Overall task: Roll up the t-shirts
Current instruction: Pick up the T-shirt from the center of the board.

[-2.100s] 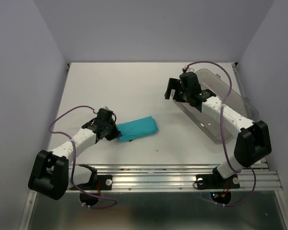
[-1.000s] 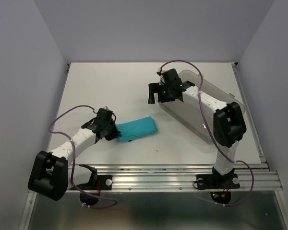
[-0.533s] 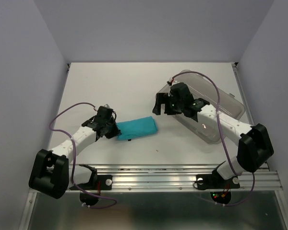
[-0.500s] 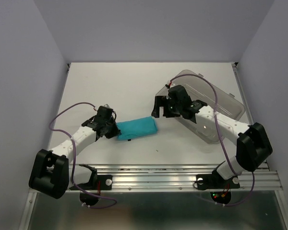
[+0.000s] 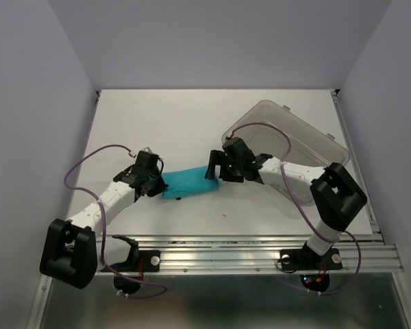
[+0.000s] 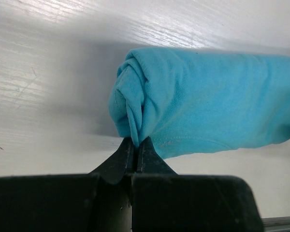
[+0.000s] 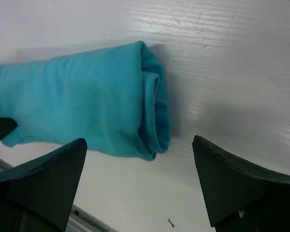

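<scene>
The right gripper grabs the t-shirt roll's coiled end [image 5: 214,183] [image 7: 149,129] next, opposite my left gripper, to lay the roll in the bin still rolled.
The teal t-shirt [image 5: 189,182] lies rolled into a short log on the white table. My left gripper [image 5: 155,184] is shut on a fold at the roll's left end; the left wrist view shows the jaws pinching the cloth [image 6: 135,140] of the roll [image 6: 208,111]. My right gripper [image 5: 216,170] is open at the roll's right end. In the right wrist view the roll's coiled end [image 7: 152,116] sits just ahead of the wide-open fingers [image 7: 43,179], above the gap between them.
A clear grey-tinted plastic bin [image 5: 308,144] lies tilted at the right, behind the right arm. The aluminium rail [image 5: 260,250] runs along the table's near edge. Grey walls close in the sides and back.
My right gripper swung from above the bin down and left to the roll's right end. My left gripper stayed shut on the roll's left end, and the roll shifted slightly.
</scene>
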